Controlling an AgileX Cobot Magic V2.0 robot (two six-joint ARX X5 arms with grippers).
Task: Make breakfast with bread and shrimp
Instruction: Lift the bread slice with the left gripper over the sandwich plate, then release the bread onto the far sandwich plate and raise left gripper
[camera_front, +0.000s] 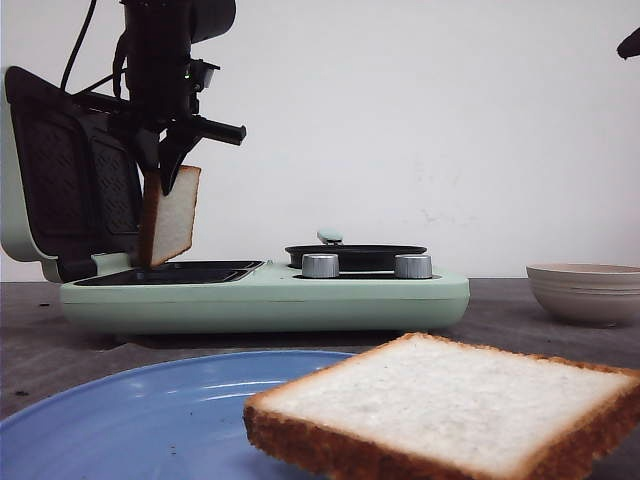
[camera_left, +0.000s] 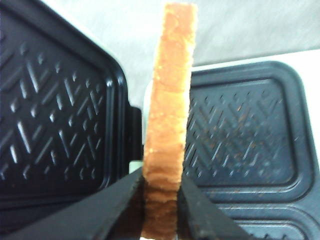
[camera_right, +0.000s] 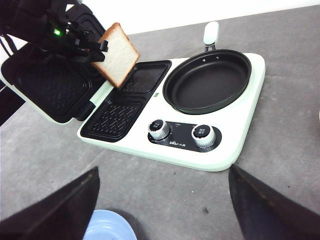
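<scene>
In the front view the slice's lower edge meets the black grill plate (camera_front: 175, 272), so it is now time for my left gripper to open and release the slice.
My left gripper (camera_front: 165, 165) is shut on a slice of bread (camera_front: 170, 215) and holds it upright by its top edge, just above the black grill plate (camera_front: 175, 272) of the mint-green breakfast maker (camera_front: 270, 295). In the left wrist view the crust (camera_left: 167, 120) stands between the two fingers, over the ribbed plate (camera_left: 240, 135). In the right wrist view the same slice (camera_right: 117, 54) hangs over the grill plate (camera_right: 130, 97). A second bread slice (camera_front: 450, 410) lies on the blue plate (camera_front: 130, 420) in front. My right gripper (camera_right: 162, 200) is open and empty, high above the table. No shrimp shows.
The sandwich maker's lid (camera_front: 60, 180) stands open at the left. A black frying pan (camera_right: 207, 80) sits on the maker's right half, with two silver knobs (camera_right: 159, 128) in front. A beige ribbed bowl (camera_front: 585, 290) stands at the right. The table is grey (camera_right: 280, 165).
</scene>
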